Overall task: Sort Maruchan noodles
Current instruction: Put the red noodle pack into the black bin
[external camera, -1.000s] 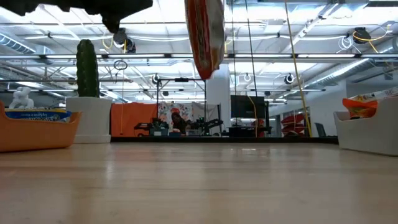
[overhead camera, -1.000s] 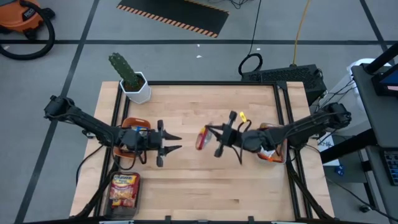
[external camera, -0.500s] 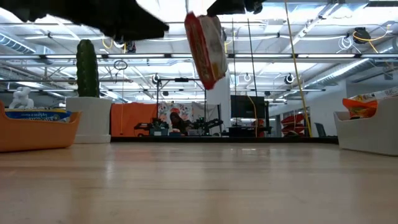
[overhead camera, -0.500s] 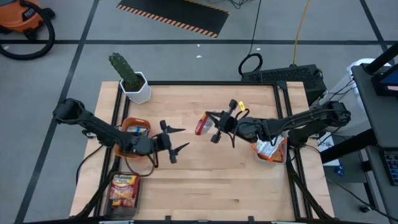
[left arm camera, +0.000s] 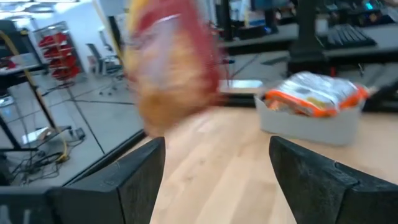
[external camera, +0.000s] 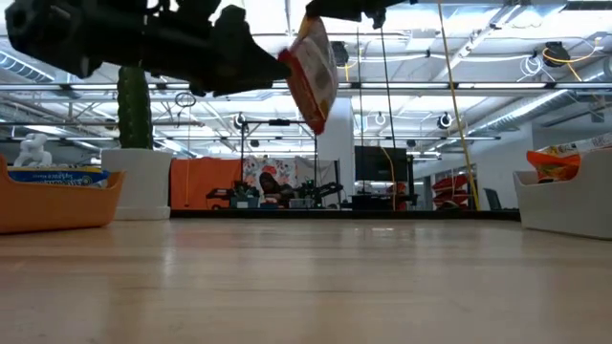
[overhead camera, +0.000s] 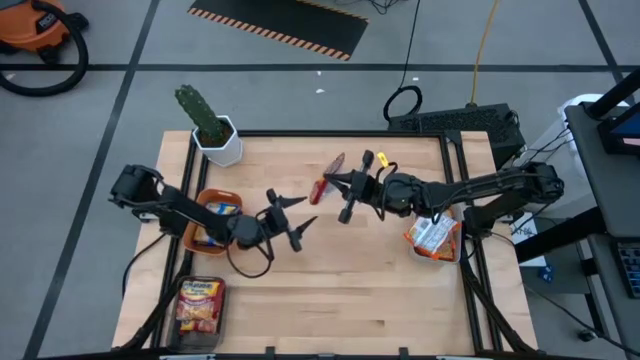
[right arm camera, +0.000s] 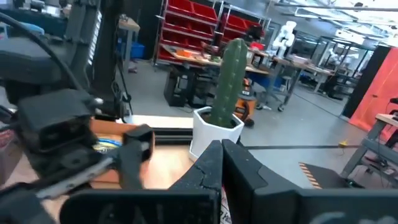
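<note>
I should next use my left gripper to take hold of the red noodle packet's noodle-picture end (overhead camera: 318, 192) (left arm camera: 166, 106), so the packet can be sorted with the other red packets.
A dark red and white Maruchan noodle packet (overhead camera: 322, 187) hangs high over the middle of the table, with my right gripper (overhead camera: 338, 186) shut on it. In the low view the packet (external camera: 314, 72) is tilted. My left gripper (overhead camera: 300, 210) stands open just left of and nearer than the packet, pointing at it. The left wrist view shows the packet (left arm camera: 174, 68) blurred ahead of the open gripper (left arm camera: 214, 180), touching nothing. An orange bowl (overhead camera: 205, 200) at the left holds a blue packet (overhead camera: 222, 210). My right gripper pinches the packet's upper edge (external camera: 311, 24) between its two fingers, which come in level from the table's right side. The packet hangs below the fingers, tilted and lifted well clear of the table.
A grey tray (overhead camera: 200, 303) at the near left holds a dark red packet. Another grey tray (overhead camera: 440, 255) at the right edge holds orange packets (overhead camera: 432, 235). A cactus in a white pot (overhead camera: 210, 128) stands at the far left. Bare wood lies in the middle and near side.
My right gripper has carried the packet toward the table's far edge, and the packet has tipped from hanging straight to tilted. My left gripper has moved right and down from the orange bowl toward the packet, turning toward it, and has opened wider.
</note>
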